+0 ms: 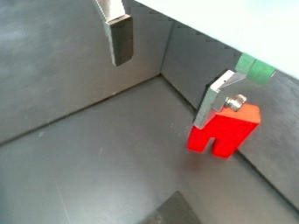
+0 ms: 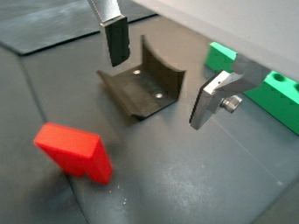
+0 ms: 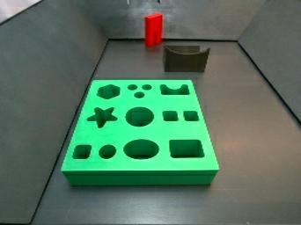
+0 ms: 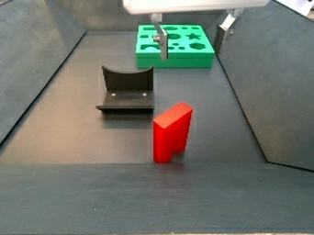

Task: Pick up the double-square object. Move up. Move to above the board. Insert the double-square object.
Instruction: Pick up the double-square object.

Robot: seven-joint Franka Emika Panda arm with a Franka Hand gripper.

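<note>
The gripper grabs the double-square object by its upper part next, to insert the double-square object into the green board [image 3: 141,132].
The double-square object [image 4: 172,133] is a bright red block that stands upright on the dark floor, next to the fixture. It also shows in both wrist views [image 1: 225,131] [image 2: 76,150] and in a side view [image 3: 153,29]. The green board [image 3: 141,132] with many shaped holes lies flat at the other end of the bin [image 4: 175,44]. My gripper [image 2: 163,70] hangs high above the floor, off to one side of the fixture, with the red block also off to one side of it. Its fingers [image 1: 119,39] are wide apart with nothing between them. It shows at the top of a side view [image 4: 192,23].
The dark fixture [image 2: 146,83] with curved side walls and two screws [image 4: 125,89] [image 3: 185,58] stands on the floor between the red block and the board. Grey sloping bin walls [image 3: 59,61] close in the floor on all sides.
</note>
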